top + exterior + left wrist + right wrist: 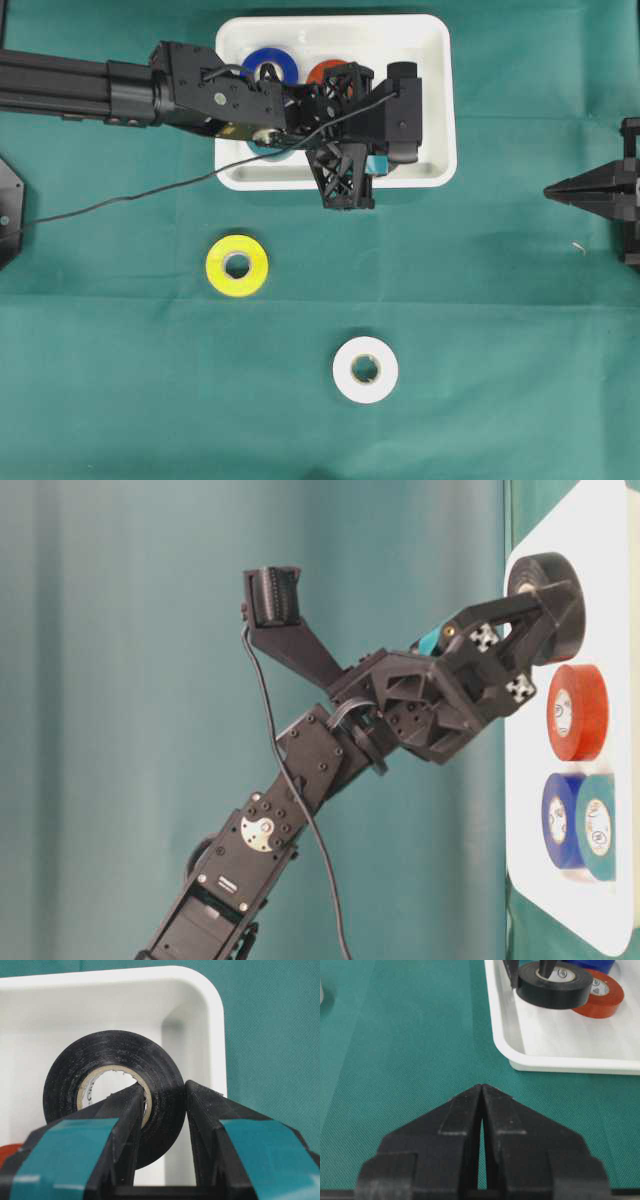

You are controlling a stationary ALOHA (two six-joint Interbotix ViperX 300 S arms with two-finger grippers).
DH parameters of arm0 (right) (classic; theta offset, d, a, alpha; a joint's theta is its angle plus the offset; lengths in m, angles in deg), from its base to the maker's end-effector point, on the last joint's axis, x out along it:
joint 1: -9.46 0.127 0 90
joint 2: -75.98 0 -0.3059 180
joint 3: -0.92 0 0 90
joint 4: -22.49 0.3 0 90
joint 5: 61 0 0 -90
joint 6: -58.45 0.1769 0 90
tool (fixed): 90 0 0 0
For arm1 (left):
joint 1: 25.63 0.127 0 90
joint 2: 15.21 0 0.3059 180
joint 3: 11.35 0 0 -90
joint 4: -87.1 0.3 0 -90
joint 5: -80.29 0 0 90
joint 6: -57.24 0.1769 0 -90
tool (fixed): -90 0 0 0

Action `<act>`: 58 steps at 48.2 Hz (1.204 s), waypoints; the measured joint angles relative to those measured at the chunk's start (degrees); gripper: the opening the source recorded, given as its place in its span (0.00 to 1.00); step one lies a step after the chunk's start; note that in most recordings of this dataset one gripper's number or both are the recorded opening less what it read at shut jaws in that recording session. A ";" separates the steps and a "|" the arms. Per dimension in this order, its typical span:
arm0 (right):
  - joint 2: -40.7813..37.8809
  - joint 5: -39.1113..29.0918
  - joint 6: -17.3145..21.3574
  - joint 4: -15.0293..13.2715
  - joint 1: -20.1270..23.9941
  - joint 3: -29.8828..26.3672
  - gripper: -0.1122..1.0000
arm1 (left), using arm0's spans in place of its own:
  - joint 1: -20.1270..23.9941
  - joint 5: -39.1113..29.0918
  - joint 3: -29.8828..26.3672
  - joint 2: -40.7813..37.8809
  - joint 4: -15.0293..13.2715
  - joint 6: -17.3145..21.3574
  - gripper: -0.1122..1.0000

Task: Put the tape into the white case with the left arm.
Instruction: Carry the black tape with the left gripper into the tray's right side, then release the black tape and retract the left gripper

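Observation:
The black tape's lower edge [155,1157] is inside the white case's sides in the left wrist view and the tape would stay in it, so my left gripper opens now.
A black tape roll [112,1055] is held up over the white case [200,990], near its right end and close to a corner. My left gripper [166,1087] is shut on the roll's wall, with one finger through the core and the other outside. From table level the teal-striped fingers [500,650] reach to the black tape [548,600] against the white case [560,520]. The right wrist view shows the black tape [555,985] held above the floor of the case [505,1035]. My right gripper [481,1087] is shut, empty, at the right edge [552,190].
A blue roll [270,65], a red roll [325,72] and a teal roll [272,148] lie in the case [440,60]. A yellow roll [237,265] and a white roll [365,370] lie on the green cloth. A thin cable [120,200] trails left.

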 measured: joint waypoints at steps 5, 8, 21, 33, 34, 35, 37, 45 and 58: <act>0.00 0.00 0.00 0.00 0.00 0.00 0.02 | -0.09 0.62 -0.18 -0.18 0.00 0.00 0.31; 0.00 0.00 0.00 0.00 0.00 0.00 0.02 | -0.09 0.79 -0.18 -0.09 0.00 0.00 0.32; 0.00 0.00 0.00 0.00 0.09 0.00 0.02 | 0.00 1.05 -0.18 -0.18 0.00 0.00 0.80; 0.00 0.00 0.00 0.00 0.00 0.00 0.02 | -0.18 1.14 -0.18 -0.09 0.00 -0.09 0.88; 0.00 0.00 0.00 0.00 0.00 0.00 0.02 | -0.18 1.14 -0.18 -0.09 0.00 0.00 0.88; 0.00 0.00 0.00 0.00 0.00 0.00 0.02 | -0.35 1.14 0.00 0.00 0.00 -0.09 0.88; -0.09 0.00 0.00 0.00 0.00 0.00 0.02 | -0.53 1.14 0.44 0.35 0.00 -0.09 0.88; 0.00 0.00 0.00 0.00 0.00 -0.09 0.02 | -1.85 1.41 2.64 3.08 0.00 -0.26 0.88; 0.00 0.00 0.00 0.00 0.00 0.00 0.02 | -4.13 3.60 7.65 8.09 0.00 -0.53 0.88</act>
